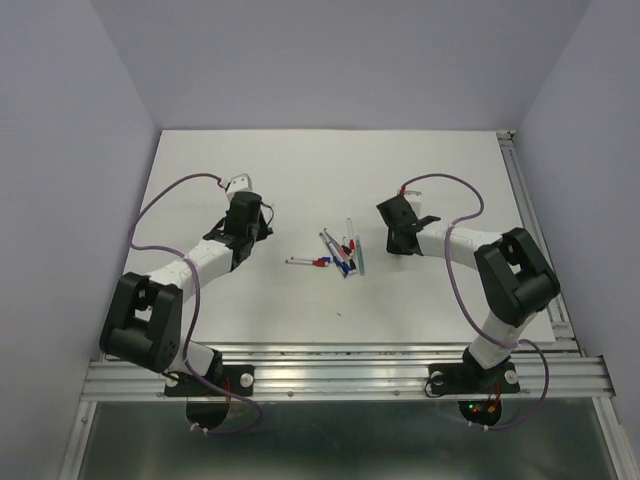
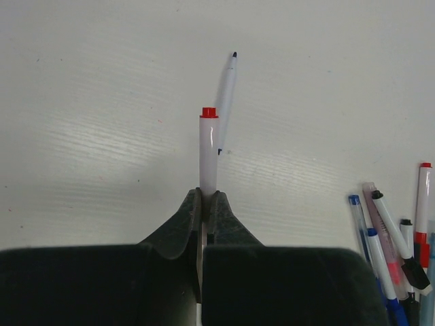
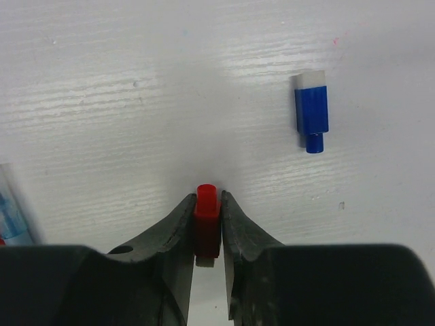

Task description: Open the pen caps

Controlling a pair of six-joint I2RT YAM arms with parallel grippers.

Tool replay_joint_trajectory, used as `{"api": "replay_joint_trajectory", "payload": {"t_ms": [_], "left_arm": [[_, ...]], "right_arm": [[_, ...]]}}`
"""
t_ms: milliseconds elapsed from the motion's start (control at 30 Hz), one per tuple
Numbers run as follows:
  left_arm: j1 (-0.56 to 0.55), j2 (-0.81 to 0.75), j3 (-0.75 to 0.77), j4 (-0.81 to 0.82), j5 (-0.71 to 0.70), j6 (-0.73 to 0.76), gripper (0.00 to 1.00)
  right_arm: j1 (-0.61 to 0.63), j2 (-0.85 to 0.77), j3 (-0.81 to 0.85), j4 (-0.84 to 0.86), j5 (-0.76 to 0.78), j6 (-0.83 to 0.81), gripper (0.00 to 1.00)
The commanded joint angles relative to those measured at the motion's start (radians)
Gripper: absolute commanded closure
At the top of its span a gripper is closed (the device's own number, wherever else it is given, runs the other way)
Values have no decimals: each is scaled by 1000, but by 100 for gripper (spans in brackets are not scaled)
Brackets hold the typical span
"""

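My left gripper's pen still hangs short of the spot beside the other white pen, so the gripper should lower it about 6 cm and move it about 3 cm outward next before releasing it.
My left gripper [image 2: 207, 197] is shut on a white pen [image 2: 209, 153] with a small red end [image 2: 209, 112], which sticks out forward above the table. My right gripper [image 3: 207, 200] is shut on a red pen cap [image 3: 206, 216], close above the table. A blue cap [image 3: 311, 112] with a white band lies loose on the table to the right of it. In the top view the left gripper [image 1: 262, 224] and right gripper [image 1: 402, 238] flank a heap of several pens [image 1: 338, 255]. A white pen with a dark bare tip [image 2: 226, 92] lies beyond the held pen.
The heap of pens shows at the lower right of the left wrist view [image 2: 394, 251]. A clear blue pen [image 3: 10, 210] lies at the left edge of the right wrist view. The white table [image 1: 300, 170] is walled on three sides, with a metal rail [image 1: 535, 230] along its right edge.
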Motion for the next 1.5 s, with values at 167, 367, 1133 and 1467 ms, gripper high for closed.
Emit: {"api": "replay_joint_trajectory", "payload": {"t_ms": [167, 367, 1133, 1467], "left_arm": [[1, 121, 112, -6, 5, 68, 100], [2, 199, 182, -44, 10, 84, 100], [29, 318, 258, -125, 12, 49, 70], [29, 158, 187, -165, 48, 20, 38]], "right_arm": [[-6, -1, 34, -73, 59, -5, 66], [-6, -103, 23, -105, 63, -4, 40], [-6, -431, -92, -82, -24, -24, 0], [-6, -493, -124, -82, -27, -21, 0]]}}
